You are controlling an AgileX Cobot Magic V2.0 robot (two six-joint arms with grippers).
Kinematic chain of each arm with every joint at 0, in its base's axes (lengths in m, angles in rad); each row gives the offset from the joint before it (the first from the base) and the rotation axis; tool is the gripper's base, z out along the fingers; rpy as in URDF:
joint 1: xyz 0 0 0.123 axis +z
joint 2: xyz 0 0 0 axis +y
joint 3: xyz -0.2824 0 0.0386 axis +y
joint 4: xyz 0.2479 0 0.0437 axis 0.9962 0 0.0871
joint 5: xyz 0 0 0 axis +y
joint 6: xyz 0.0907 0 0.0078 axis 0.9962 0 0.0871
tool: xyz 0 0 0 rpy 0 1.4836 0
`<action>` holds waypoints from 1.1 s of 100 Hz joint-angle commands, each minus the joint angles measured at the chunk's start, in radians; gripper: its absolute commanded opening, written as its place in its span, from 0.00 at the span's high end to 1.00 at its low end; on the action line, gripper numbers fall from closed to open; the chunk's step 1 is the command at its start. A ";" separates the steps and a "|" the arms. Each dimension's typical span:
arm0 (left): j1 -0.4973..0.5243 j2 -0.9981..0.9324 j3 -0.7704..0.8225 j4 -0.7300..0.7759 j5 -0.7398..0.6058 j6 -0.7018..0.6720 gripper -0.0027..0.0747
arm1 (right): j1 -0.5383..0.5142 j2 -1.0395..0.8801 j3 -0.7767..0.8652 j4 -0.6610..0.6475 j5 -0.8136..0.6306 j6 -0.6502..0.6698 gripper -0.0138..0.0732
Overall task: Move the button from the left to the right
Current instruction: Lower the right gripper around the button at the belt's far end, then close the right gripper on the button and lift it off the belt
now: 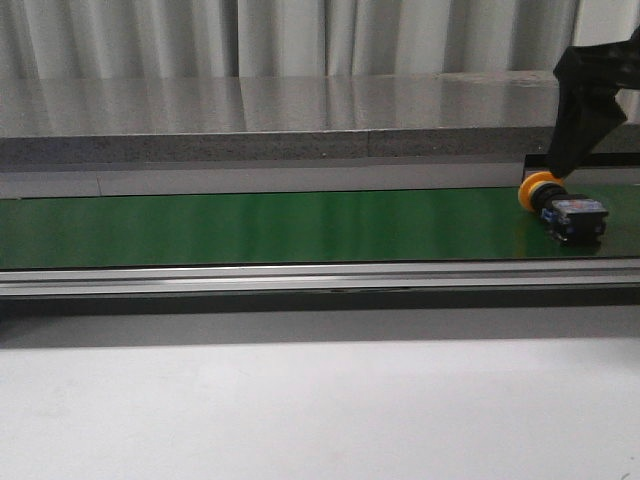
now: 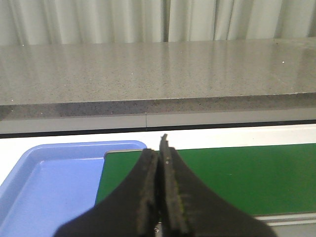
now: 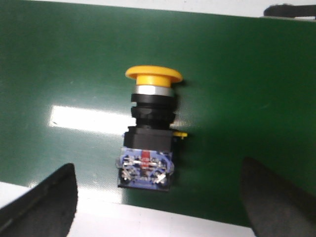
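My right gripper's fingers are above the button's body. They should go lower before my right gripper closes on the button's black body [image 1: 572, 220].
The button [image 1: 562, 206] lies on its side at the right end of the green belt [image 1: 260, 226], with its yellow cap toward the back and its black body with blue and red marks toward the front. In the right wrist view the button [image 3: 149, 131] lies free between my right gripper's [image 3: 158, 197] wide-open fingers, touching neither. The right arm [image 1: 590, 90] hangs above and behind it. My left gripper [image 2: 160, 163] is shut and empty above the belt's left end [image 2: 256, 177]; it does not show in the front view.
A blue tray [image 2: 44, 187] sits beside the belt's left end. A grey stone ledge [image 1: 260, 115] runs behind the belt and a metal rail [image 1: 300, 275] along its front. A white surface [image 1: 300, 410] lies in front.
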 commanded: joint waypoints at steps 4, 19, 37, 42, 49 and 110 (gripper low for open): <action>-0.008 0.005 -0.027 -0.001 -0.081 -0.002 0.99 | 0.000 0.000 -0.034 0.008 -0.057 -0.017 0.09; -0.008 0.005 -0.027 -0.001 -0.081 -0.002 0.99 | 0.000 0.050 -0.034 -0.001 -0.072 -0.017 0.11; -0.008 0.005 -0.027 -0.001 -0.081 -0.002 0.99 | 0.000 0.094 -0.034 -0.002 -0.074 -0.017 0.41; -0.008 0.005 -0.027 -0.001 -0.081 -0.002 0.99 | 0.000 0.097 -0.034 -0.002 -0.072 -0.017 0.51; -0.008 0.005 -0.027 -0.001 -0.081 -0.002 0.99 | 0.000 0.097 -0.035 -0.002 -0.070 -0.017 0.60; -0.008 0.005 -0.027 -0.001 -0.081 -0.002 0.99 | -0.014 0.094 -0.315 -0.176 0.168 -0.021 0.62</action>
